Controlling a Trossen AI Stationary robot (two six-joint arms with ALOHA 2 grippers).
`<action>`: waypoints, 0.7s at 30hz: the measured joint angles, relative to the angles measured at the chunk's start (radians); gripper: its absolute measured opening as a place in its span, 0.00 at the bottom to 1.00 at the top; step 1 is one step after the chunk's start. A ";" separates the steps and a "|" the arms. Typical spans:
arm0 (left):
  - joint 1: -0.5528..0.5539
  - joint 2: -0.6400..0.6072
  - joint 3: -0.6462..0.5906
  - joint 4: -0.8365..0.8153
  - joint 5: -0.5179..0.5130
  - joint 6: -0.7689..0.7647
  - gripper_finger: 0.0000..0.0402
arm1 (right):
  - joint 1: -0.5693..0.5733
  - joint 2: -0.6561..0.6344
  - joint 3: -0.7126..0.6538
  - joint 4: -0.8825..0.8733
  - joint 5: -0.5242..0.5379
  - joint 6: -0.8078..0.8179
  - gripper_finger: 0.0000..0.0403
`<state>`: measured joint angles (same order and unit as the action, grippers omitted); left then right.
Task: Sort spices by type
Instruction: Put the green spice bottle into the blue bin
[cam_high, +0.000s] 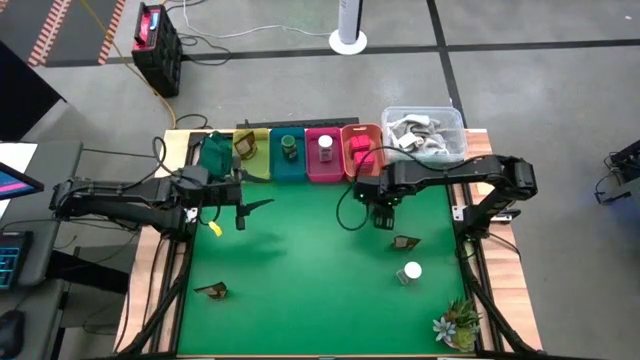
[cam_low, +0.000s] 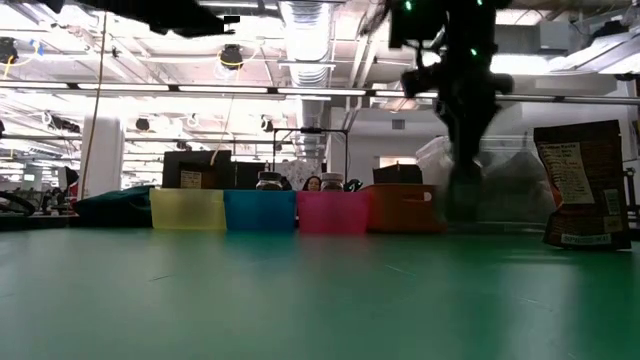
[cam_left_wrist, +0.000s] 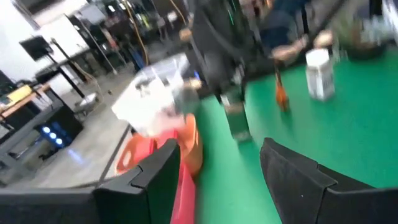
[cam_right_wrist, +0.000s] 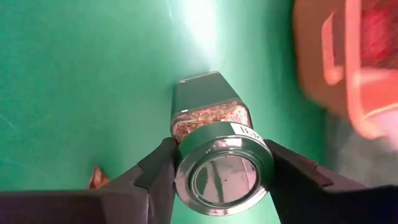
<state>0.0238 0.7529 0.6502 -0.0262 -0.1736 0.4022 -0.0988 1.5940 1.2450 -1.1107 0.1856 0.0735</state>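
Note:
I should move the jar toward the blue bin (cam_high: 288, 171) with my right gripper before I release it, because the bottom of the dark green jar is over the green mat.
My right gripper (cam_high: 383, 215) (cam_right_wrist: 221, 168) is shut on a dark green little jar (cam_right_wrist: 208, 112) of flaky spice, over the green mat in front of the orange bin (cam_high: 362, 135). My left gripper (cam_high: 250, 207) (cam_left_wrist: 221, 174) is open and holds nothing, hovering near the yellow bin (cam_high: 250, 165). A brown packet (cam_high: 405, 242) (cam_low: 585, 185) stands on the mat by its lower edge. Another brown packet (cam_high: 212, 290) lies near the left edge. A white-capped jar (cam_high: 410, 271) stands upright on the mat. My right gripper pinches the jar at its metal-rimmed lid end (cam_right_wrist: 183, 163), one finger (cam_right_wrist: 155, 171) on each side. The fingers come from above, pointing down. The jar hangs upright below them, lid toward the wrist; whether its base touches the mat I cannot tell.
A row of bins lines the far edge: yellow, blue (cam_high: 290, 165), pink (cam_high: 325, 168), orange. Some hold spices. A clear tub (cam_high: 425, 135) sits at the far right corner, a small spiky plant (cam_high: 458, 322) at the near right. The middle of the mat (cam_high: 300, 270) is bare.

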 joint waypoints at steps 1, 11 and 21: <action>0.001 -0.008 0.000 -0.038 -0.002 0.011 0.52 | 0.000 -0.001 0.014 0.024 0.000 -0.003 0.57; 0.071 0.022 0.001 -0.039 0.012 -0.098 0.52 | -0.008 0.000 0.122 0.253 -0.002 -0.086 0.57; 0.087 0.344 0.067 0.151 0.013 -0.176 0.52 | -0.015 -0.001 0.176 0.414 -0.001 -0.168 0.57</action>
<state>0.1112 1.0964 0.7173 0.1250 -0.1609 0.2264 -0.1135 1.5933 1.4208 -0.6966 0.1841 -0.0949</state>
